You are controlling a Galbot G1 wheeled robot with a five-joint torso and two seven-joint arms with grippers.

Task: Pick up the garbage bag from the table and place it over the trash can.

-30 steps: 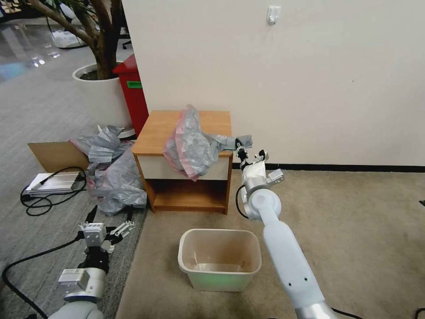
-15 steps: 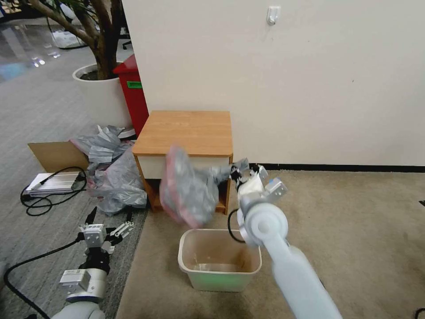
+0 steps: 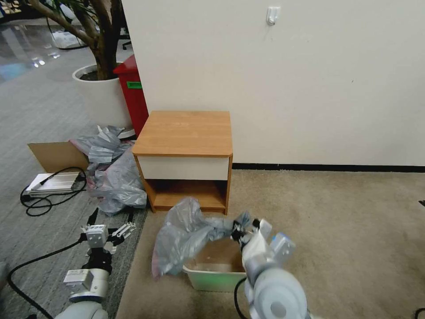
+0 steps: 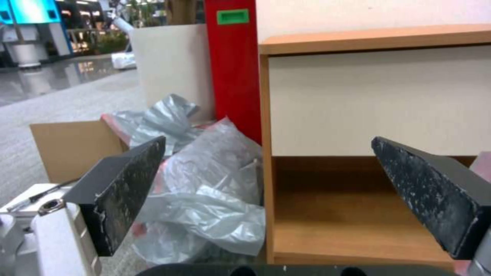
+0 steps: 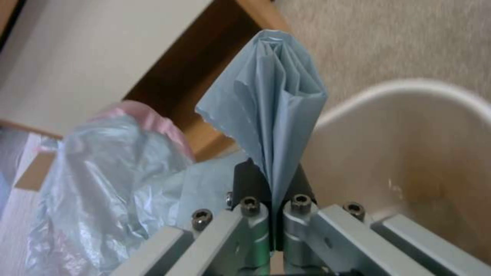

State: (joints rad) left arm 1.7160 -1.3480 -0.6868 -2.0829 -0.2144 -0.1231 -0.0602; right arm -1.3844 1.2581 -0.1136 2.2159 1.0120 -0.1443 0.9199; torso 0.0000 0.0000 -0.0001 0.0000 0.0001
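The bag hangs slack (image 3: 183, 228) from my right gripper, so my left gripper should next grab the bag by its loose pinkish rim (image 3: 155, 266).
My right gripper (image 3: 241, 230) is shut on a pinched fold of the garbage bag (image 3: 186, 235), and the grey plastic with its pinkish rim drapes over the left half of the beige trash can (image 3: 212, 277). In the right wrist view the fold of the bag (image 5: 279, 111) rises from between the closed fingers (image 5: 245, 184), above the trash can (image 5: 409, 153). The table (image 3: 186, 133), an orange-brown nightstand with a bare top, stands behind the can. My left gripper (image 3: 110, 221) waits open low at the left, over the grey carpet; its fingers (image 4: 122, 191) are spread wide.
A heap of grey plastic bags (image 3: 113, 173) lies left of the nightstand, beside a cardboard sheet (image 3: 55, 155) and a white device with black cables (image 3: 51, 184). A tall red bin (image 3: 133, 95) and a white planter (image 3: 99, 95) stand behind. Open beige carpet stretches to the right.
My right gripper pulled the bag off the nightstand top and brought it down and nearer, to hang in the air above the trash can. The left arm has stayed put.
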